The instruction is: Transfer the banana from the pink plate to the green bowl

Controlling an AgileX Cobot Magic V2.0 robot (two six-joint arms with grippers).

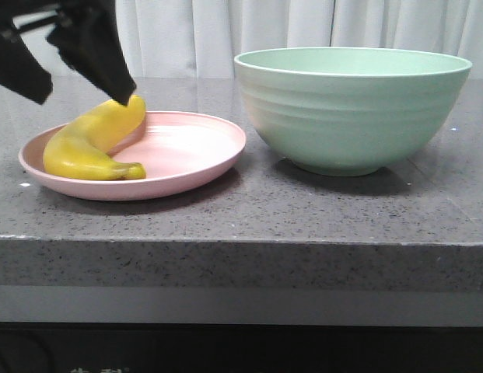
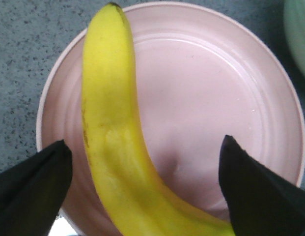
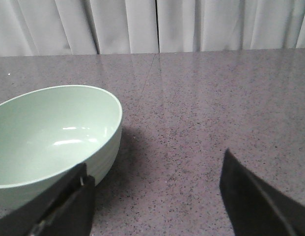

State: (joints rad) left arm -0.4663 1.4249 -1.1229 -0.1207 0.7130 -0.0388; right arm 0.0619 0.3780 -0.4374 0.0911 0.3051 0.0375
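Observation:
My left gripper's fingers are above the banana [image 1: 92, 141] and pink plate [image 1: 196, 148]. They would miss the banana if they closed now, so they need to first go lower.
The banana [image 1: 92, 141] lies curved on the left part of the pink plate [image 1: 196, 148], its stem tip toward the front. My left gripper [image 1: 85, 93] hangs low over the plate's far left side, jaws wide open. In the left wrist view the banana [image 2: 110, 132] runs between the two black fingers [image 2: 37, 189], closer to one of them, with the plate [image 2: 206, 98] beneath; neither pad presses on it. The green bowl [image 1: 351, 105] stands to the right of the plate and is empty [image 3: 44, 132]. My right gripper [image 3: 154, 162] is open and empty beside the bowl.
The grey speckled countertop [image 1: 249, 210] ends in a front edge close to the plate and bowl. White curtains [image 1: 303, 27] hang behind the table. A sliver of the bowl shows in the left wrist view [image 2: 302, 34].

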